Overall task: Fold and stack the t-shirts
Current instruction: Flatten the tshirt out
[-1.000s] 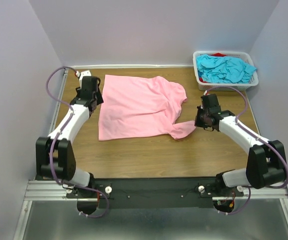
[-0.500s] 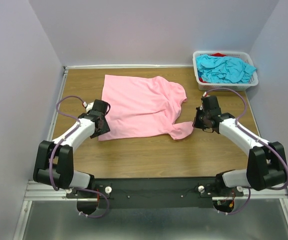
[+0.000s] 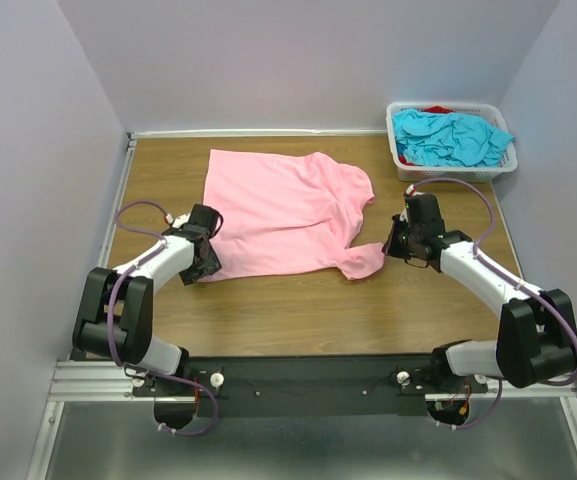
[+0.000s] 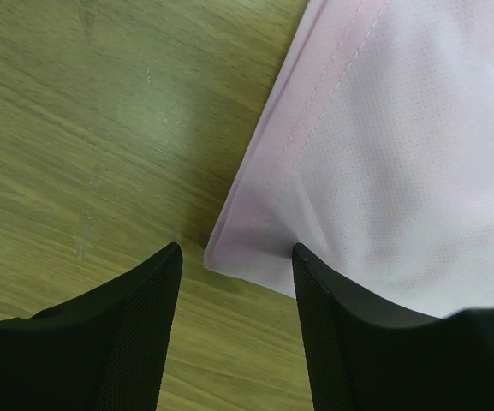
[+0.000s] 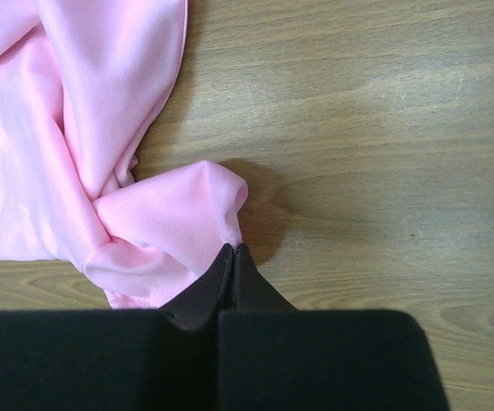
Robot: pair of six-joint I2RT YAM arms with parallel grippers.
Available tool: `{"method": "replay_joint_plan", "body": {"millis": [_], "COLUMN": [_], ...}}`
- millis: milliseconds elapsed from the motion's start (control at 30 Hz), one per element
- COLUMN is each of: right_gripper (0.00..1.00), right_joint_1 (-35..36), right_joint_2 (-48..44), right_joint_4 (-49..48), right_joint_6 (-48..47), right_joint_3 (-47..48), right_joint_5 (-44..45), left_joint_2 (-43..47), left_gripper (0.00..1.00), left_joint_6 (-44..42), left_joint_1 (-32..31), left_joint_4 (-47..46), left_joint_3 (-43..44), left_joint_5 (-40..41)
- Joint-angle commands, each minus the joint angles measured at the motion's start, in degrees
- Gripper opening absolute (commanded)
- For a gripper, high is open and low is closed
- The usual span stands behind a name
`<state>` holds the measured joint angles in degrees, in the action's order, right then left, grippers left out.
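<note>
The pink t-shirt's hem corner (image 4: 235, 256) lies between my left gripper's open fingers, so it is now time for my left gripper to close on it.
A light pink t-shirt (image 3: 283, 212) lies spread on the wooden table, its right sleeve bunched at the near right. My left gripper (image 3: 205, 268) is open at the shirt's near left corner; in the left wrist view that hem corner (image 4: 229, 257) lies between the two fingertips of the left gripper (image 4: 236, 255). My right gripper (image 3: 390, 248) is shut on the edge of the pink sleeve (image 5: 174, 227), pinching it at the tips of the right gripper (image 5: 233, 248). Turquoise t-shirts (image 3: 448, 137) and a bit of red one (image 3: 436, 108) fill the basket.
A white slotted plastic basket (image 3: 405, 162) stands at the far right corner of the table. Bare wood (image 3: 298, 305) runs between the shirt and the arm bases. Purple-grey walls close in the left, back and right sides.
My left arm has swung from the shirt's far left edge down to its near left corner. My right gripper has shifted slightly left with the sleeve, which is more bunched.
</note>
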<state>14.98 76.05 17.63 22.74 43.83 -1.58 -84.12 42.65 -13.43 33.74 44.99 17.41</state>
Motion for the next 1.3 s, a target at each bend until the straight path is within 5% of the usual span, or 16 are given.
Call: {"method": "replay_joint_plan", "body": {"millis": [0, 233, 533, 667, 867, 1067, 1267], "right_gripper": [0.01, 0.01, 0.01, 0.01, 0.01, 0.01, 0.01], "right_joint_1": [-0.2, -0.3, -0.3, -0.2, -0.3, -0.4, -0.3], "right_joint_2": [-1.8, -2.0, -3.5, -2.8, 2.9, 5.7, 0.1], "right_joint_4": [-1.3, -1.3, -0.8, 0.9, 5.5, 8.5, 8.5], "right_joint_6": [0.6, 0.7, 1.0, 0.7, -1.3, -5.3, -10.7], "right_joint_3": [-1.1, -0.9, 0.1, 5.0, 22.7, 47.8, 57.8], "right_joint_5": [-0.5, 0.3, 3.8, 7.1, 11.5, 14.9, 14.6], "left_joint_2": [0.6, 0.7, 3.7, 5.1, -2.2, -7.0, 2.1], "left_gripper": [0.6, 0.49, 0.0, 0.0, 0.0, 0.0, 0.0], "left_joint_6": [1.1, 0.4, -0.6, -2.7, -7.4, -10.7, -17.1], "left_joint_1": [1.5, 2.3, 3.6, 4.6, 4.6, 4.4, 3.3], "left_joint_4": [-0.4, -1.7, -0.8, 1.3, 7.0, 11.8, 5.9], "left_joint_3": [-1.8, -3.5, -1.8, 4.8, 31.4, 67.4, 74.0], "left_joint_5": [2.4, 0.4, 2.4, 6.0, 9.1, 7.6, 7.6]}}
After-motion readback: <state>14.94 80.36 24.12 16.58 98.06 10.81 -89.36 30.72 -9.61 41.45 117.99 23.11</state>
